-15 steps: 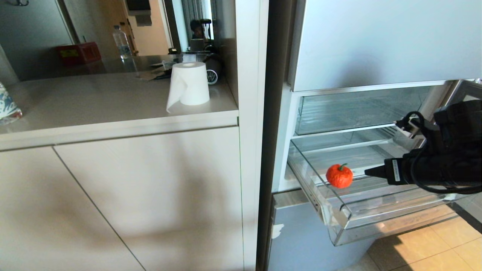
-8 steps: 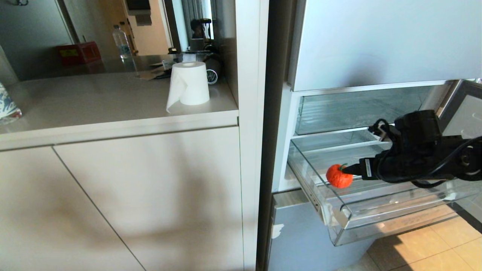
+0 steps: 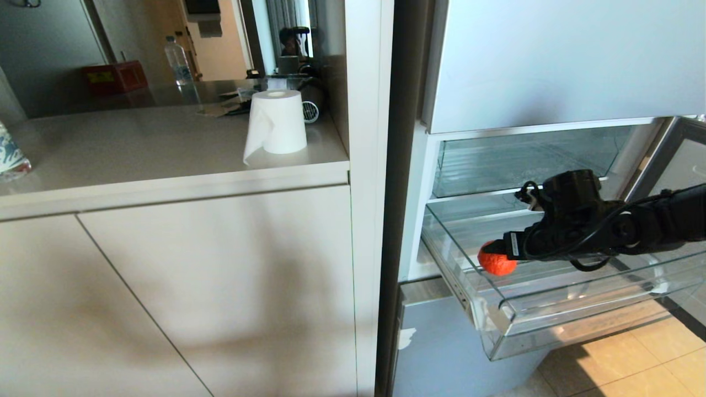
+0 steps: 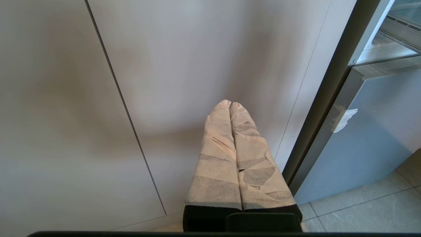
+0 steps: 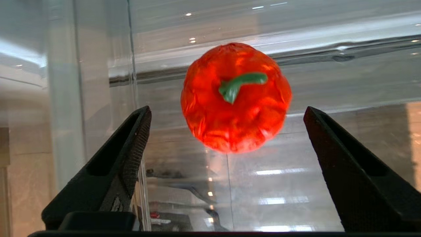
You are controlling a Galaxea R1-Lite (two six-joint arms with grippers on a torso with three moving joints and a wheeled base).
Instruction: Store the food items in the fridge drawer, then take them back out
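I need to take the toy fruit point(image 3: 496, 263) back out of the clear fridge drawer point(image 3: 551, 325), so I need to pick it up by its round sides with my right gripper.
One food item, an orange-red round toy fruit point(image 3: 496, 263) with a green stem, lies near the left end of the pulled-out clear fridge drawer point(image 3: 551, 325). My right gripper point(image 3: 503, 248) reaches into the drawer from the right and stands open. In the right wrist view the fruit point(image 5: 235, 98) sits just at the tips of my right gripper point(image 5: 227, 109), with a gap on each side and its stem facing the camera. No second food item is in view. My left gripper point(image 4: 230, 103), wrapped in pale tape, hangs shut in front of a cabinet door.
A second clear drawer point(image 3: 524, 160) sits above and behind, under the pale fridge door point(image 3: 551, 60). The lower fridge front point(image 3: 441, 342) is below. A paper roll point(image 3: 276, 122) stands on the counter point(image 3: 138, 154) at the left. Tiled floor point(image 3: 651, 364) lies under the drawer.
My right arm has reached leftward along the drawer until its fingers are at the fruit. The fruit has stayed in place.
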